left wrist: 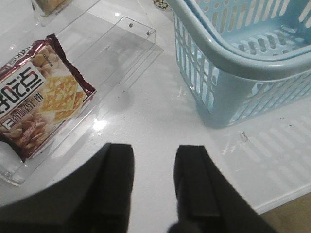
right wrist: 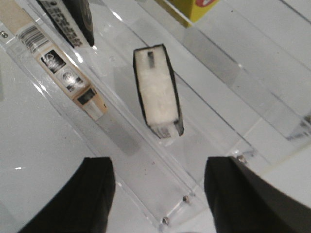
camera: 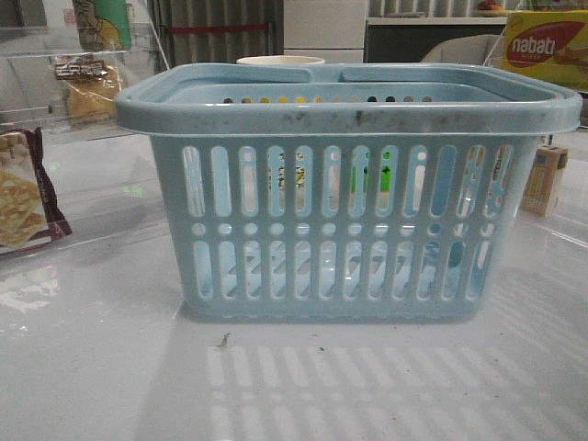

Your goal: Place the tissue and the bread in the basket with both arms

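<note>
In the right wrist view my fingers stop short of the tissue (right wrist: 158, 94), so it is too early to close. My right gripper should move about 4 cm down and about 4 cm across toward the tissue next.
The pale-blue basket (camera: 349, 211) stands mid-table and also shows in the left wrist view (left wrist: 233, 63). The bread (camera: 89, 90), golden-brown in a clear bag, lies far back on the left on a clear acrylic shelf. The tissue (right wrist: 158, 94), a small black pack with a white face, rests on a clear acrylic tray in the right wrist view. My right gripper (right wrist: 158, 189) is open and empty, a short way above and before the tissue. My left gripper (left wrist: 153, 179) is open and empty over bare table, between the basket and a cracker pack. Neither gripper shows in the front view.
A maroon-edged cracker pack (camera: 23, 193) (left wrist: 41, 97) lies on a clear tray at the left. A tan carton (camera: 544, 179) (right wrist: 65, 73) is right of the basket. A yellow "nabati" box (camera: 544, 46) sits at the back right. A pale cup (camera: 280, 61) is behind the basket.
</note>
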{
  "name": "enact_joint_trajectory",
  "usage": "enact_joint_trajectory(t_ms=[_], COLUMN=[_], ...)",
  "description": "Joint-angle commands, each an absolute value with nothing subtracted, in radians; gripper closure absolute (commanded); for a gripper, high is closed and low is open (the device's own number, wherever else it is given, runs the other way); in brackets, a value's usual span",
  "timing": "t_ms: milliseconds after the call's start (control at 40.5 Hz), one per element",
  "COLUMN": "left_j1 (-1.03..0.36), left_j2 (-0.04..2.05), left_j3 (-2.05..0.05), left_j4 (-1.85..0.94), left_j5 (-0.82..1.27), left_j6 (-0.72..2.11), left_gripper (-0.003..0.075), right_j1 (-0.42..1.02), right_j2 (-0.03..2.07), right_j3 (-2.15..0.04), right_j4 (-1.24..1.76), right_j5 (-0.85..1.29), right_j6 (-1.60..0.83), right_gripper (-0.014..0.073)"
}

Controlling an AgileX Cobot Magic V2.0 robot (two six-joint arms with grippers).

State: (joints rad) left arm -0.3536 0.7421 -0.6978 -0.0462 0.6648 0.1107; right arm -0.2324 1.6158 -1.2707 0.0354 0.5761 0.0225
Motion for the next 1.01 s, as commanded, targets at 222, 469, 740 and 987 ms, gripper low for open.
enact_joint_trajectory(t_ms=[222, 469, 740, 987], left_j1=[-0.361, -0.361, -0.361, -0.361], left_j2=[0.744, 0.744, 0.744, 0.744], left_j3=[-0.73, -0.73, -0.73, -0.73], left_j4=[-0.049, -0.049, -0.049, -0.049], left_j5=[0.586, 0.586, 0.586, 0.586], left_j6=[0.112, 0.112, 0.112, 0.112], left_gripper=[0.0528, 0.0576, 0.0593, 0.0593], right_j1=[-0.235, -0.234, -0.208, -0.009], right_j2=[1.723, 1.712, 1.542, 1.362], right_j3=[-1.344, -1.347, -1.347, -1.347], right_j4=[0.053, 0.054, 0.054, 0.055], right_j5=[0.375, 0.381, 0.415, 0.475], right_j6=[0.026, 0.026, 0.026, 0.026], right_gripper=[0.0082, 0.04, 0.0426, 0.0426])
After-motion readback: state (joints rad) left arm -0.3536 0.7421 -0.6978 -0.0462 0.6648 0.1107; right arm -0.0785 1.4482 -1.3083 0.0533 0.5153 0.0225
